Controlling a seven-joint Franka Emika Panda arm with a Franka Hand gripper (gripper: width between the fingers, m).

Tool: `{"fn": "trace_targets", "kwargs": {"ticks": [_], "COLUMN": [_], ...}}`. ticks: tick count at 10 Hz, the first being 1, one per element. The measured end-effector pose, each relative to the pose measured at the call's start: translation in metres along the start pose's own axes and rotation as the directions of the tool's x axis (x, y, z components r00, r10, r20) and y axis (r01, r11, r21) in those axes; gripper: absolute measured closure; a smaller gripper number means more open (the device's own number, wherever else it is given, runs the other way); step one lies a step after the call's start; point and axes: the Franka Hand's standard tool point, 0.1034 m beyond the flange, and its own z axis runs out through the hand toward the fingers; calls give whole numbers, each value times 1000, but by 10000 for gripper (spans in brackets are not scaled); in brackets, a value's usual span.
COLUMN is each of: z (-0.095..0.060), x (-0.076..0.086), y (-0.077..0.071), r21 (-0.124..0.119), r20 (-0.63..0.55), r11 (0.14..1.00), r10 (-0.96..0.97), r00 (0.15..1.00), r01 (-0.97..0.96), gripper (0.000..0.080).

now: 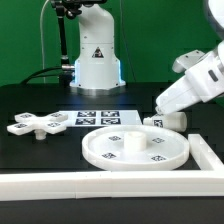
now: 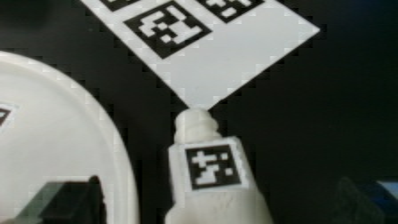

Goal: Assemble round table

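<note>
The black table still shows between my raised fingers and the post's tagged side (image 1: pixel 170 121), so my gripper lowers next and only then closes on the post from its left and right.
The short cylindrical post (image 1: pixel 166 121) lies on its side on the black table, just beyond the large rimmed round disc (image 1: pixel 135 148). My gripper (image 1: pixel 160 108) comes down from the exterior view's right, just above the post. In the wrist view the post (image 2: pixel 214 165) shows a square tag and lies between my two dark fingers (image 2: pixel 63 200), with a gap on each side. The gripper (image 2: pixel 217 208) is open and holds nothing. The disc's rim (image 2: pixel 54 130) lies beside the post. The small cross-shaped piece (image 1: pixel 38 124) lies at the exterior view's left.
The marker board (image 1: pixel 100 118) lies flat behind the disc and shows in the wrist view (image 2: pixel 196 40) just past the post's tip. A long white border rail (image 1: pixel 110 185) runs along the front and the right side. The robot's base (image 1: pixel 95 60) stands at the back.
</note>
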Motion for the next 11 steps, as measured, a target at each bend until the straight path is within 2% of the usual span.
{"fn": "trace_targets", "kwargs": {"ticks": [2,10,11], "z": [-1,19,20], "x": [12,31,31], "y": [-5,-10,-8], "r21": [-13,-8,-7], "r20": [-35,-49,-48], "r11": [1000,1000,1000], "r10": [13,-9,-7], "r00": [999,999,999], "r01": [-14,9,7], "gripper": [150,150,278]}}
